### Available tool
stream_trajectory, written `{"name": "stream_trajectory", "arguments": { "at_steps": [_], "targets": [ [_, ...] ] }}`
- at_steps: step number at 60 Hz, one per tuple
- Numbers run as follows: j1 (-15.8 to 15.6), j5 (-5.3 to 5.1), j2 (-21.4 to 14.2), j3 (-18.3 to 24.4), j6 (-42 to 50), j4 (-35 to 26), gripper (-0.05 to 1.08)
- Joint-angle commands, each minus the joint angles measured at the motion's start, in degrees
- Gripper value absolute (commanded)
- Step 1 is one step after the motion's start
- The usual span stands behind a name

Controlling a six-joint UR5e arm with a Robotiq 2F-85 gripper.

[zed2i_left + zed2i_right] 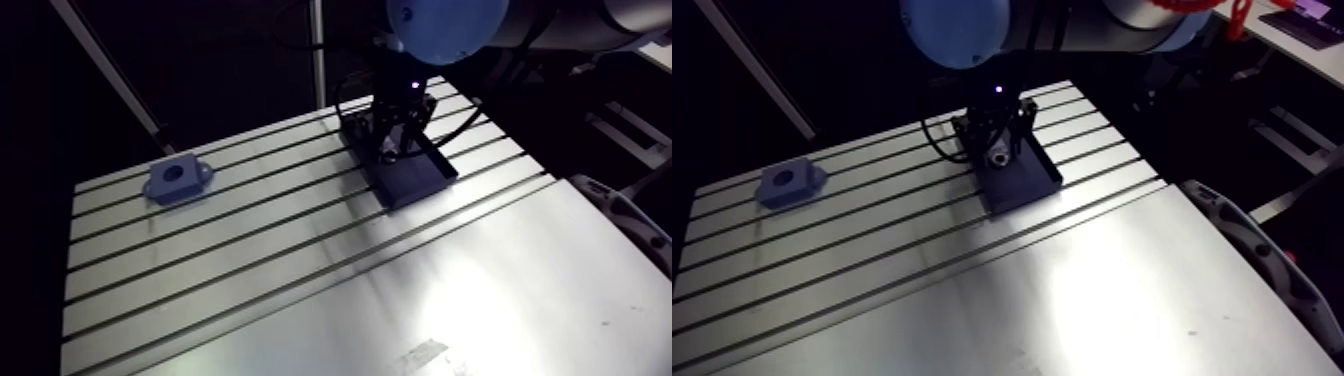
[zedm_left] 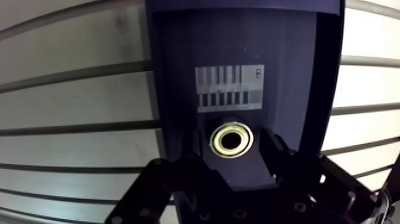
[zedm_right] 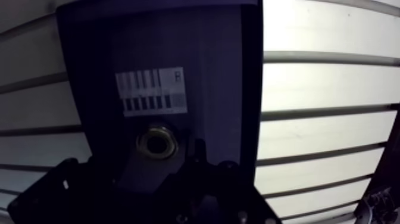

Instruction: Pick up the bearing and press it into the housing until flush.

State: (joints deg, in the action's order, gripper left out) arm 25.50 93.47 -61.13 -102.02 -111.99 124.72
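I need to grab the bearing by its outer ring (image 2: 248, 138) next with my gripper, to press it into the housing.
The bearing (image 2: 232, 140), a small metal ring with a pale rim, lies flat on a dark tray (image 2: 178, 71) just below a white striped label marked B (image 2: 230, 87). My gripper (image 2: 234, 150) hangs low over it, open, with one dark finger (image 2: 197, 159) on each side of the ring and a thin gap to each. In the arm view the gripper (image 1: 393, 150) stands over the tray's (image 1: 415, 180) middle. The housing (image 1: 178, 180), a blue-grey block with a round bore on top, sits far to the left on the table, well apart from the gripper.
The slotted aluminium table (image 1: 300, 270) runs wide in front of the tray and housing. The tray has raised side walls (image 2: 324, 77) next to the fingers. A pale rounded object (image 1: 1242, 235) lies off the table's right edge.
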Motion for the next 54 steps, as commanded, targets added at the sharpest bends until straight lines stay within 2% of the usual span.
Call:
{"name": "stream_trajectory", "arguments": {
  "at_steps": [1,23,54],
  "targets": [
    [0.0,0.00,0.0,0.1,0.0,0.1,0.42],
    [-0.1,0.00,0.0,0.0,0.1,0.2,0.49],
    [-0.3,0.02,0.0,-0.1,0.1,0.2,0.51]
  ]
}}
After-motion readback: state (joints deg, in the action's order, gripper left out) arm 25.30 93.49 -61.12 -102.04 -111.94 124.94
